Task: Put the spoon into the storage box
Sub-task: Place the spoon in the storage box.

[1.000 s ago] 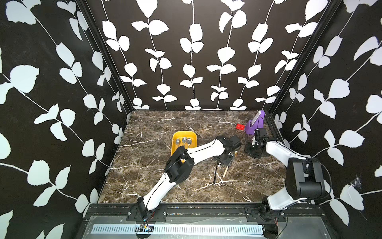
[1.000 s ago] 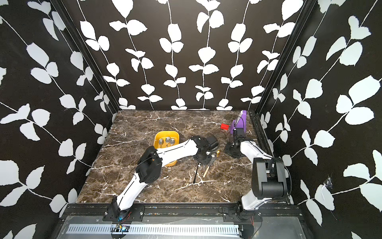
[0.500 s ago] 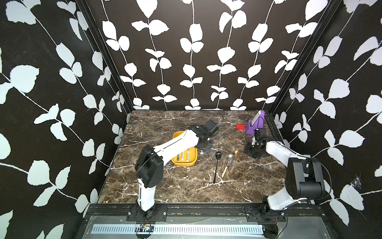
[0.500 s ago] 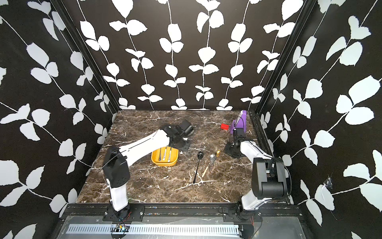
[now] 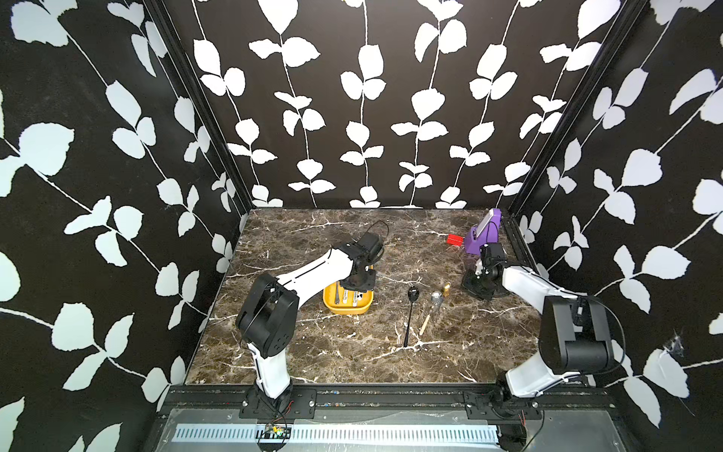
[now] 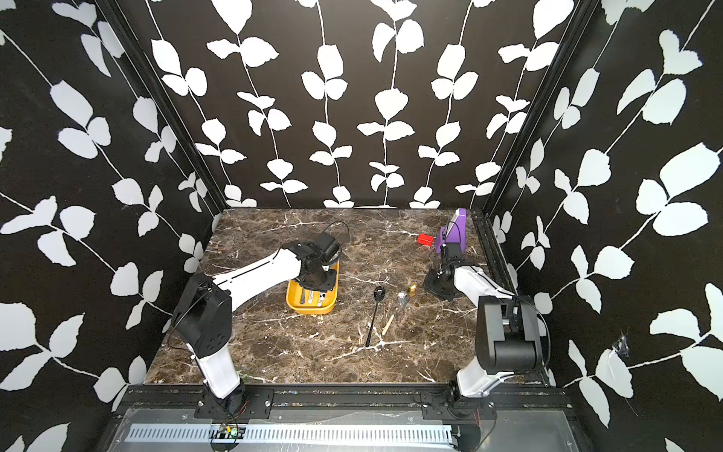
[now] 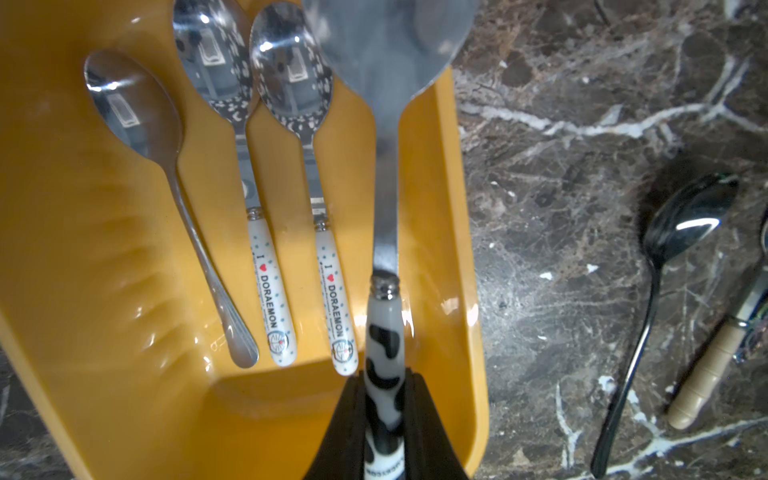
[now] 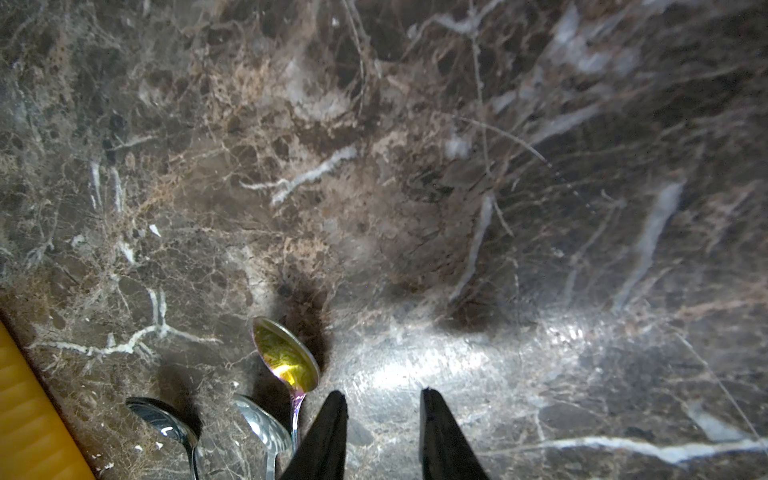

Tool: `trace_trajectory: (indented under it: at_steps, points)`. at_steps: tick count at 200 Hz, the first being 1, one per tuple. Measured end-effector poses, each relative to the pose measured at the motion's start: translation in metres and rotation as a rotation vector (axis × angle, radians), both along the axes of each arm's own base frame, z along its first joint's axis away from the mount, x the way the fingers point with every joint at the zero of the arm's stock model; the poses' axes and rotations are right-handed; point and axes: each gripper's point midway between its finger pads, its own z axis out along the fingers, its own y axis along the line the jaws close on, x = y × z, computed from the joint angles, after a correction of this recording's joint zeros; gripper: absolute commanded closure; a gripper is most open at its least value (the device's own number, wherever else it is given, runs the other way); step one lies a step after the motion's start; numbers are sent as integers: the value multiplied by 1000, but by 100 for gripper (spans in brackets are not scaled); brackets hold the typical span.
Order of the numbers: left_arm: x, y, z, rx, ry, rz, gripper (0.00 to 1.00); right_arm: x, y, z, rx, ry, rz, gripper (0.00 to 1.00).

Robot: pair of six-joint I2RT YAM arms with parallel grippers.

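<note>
My left gripper needs to lower the spoon before releasing it, since the cow-patterned spoon's bowl point(image 7: 392, 46) overlaps the storage box's yellow rim, high above the storage box's bottom.
My left gripper point(image 7: 384, 399) is shut on the black-and-white cow-patterned handle of a steel spoon point(image 7: 390, 62). It holds the spoon lengthwise above the right side of the yellow storage box point(image 7: 83, 249). Three spoons lie in the box: a plain steel one point(image 7: 137, 108) and two with white Doraemon handles point(image 7: 266, 266). In both top views the left gripper point(image 5: 356, 283) hangs over the box point(image 5: 348, 309) at mid-table. My right gripper point(image 8: 381, 392) is open and empty, low over bare marble beside a gold spoon point(image 8: 286, 357).
Right of the box, three loose spoons lie on the marble: a black one point(image 5: 409, 313), a wooden-handled one point(image 5: 432, 307) and the gold one point(image 5: 446, 289). A purple stand point(image 5: 483, 235) and a red block point(image 5: 454, 239) sit at the back right corner. Patterned walls enclose three sides.
My left arm has swung left from the loose spoons at mid-table to over the storage box. The right arm has not moved.
</note>
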Motion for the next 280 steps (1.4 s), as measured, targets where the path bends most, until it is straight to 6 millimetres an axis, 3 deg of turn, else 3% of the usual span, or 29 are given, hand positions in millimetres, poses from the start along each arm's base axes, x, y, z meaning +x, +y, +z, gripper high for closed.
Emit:
trace_trajectory:
  at_steps: [32,85,187,246,280]
  points:
    - [7,0,-7,-24,13,19,100,0,1,-4,5,11,2,68]
    - [8,-3,-35,-13,70,20,100,-2,3,-11,19,36,6,67]
    - [11,-7,-55,-19,98,29,100,-2,4,-11,23,36,7,67]
    - [11,-7,-56,-17,101,28,86,-2,4,-11,24,37,7,66]
    - [11,-7,-56,-16,100,28,83,-2,5,-11,26,37,8,66]
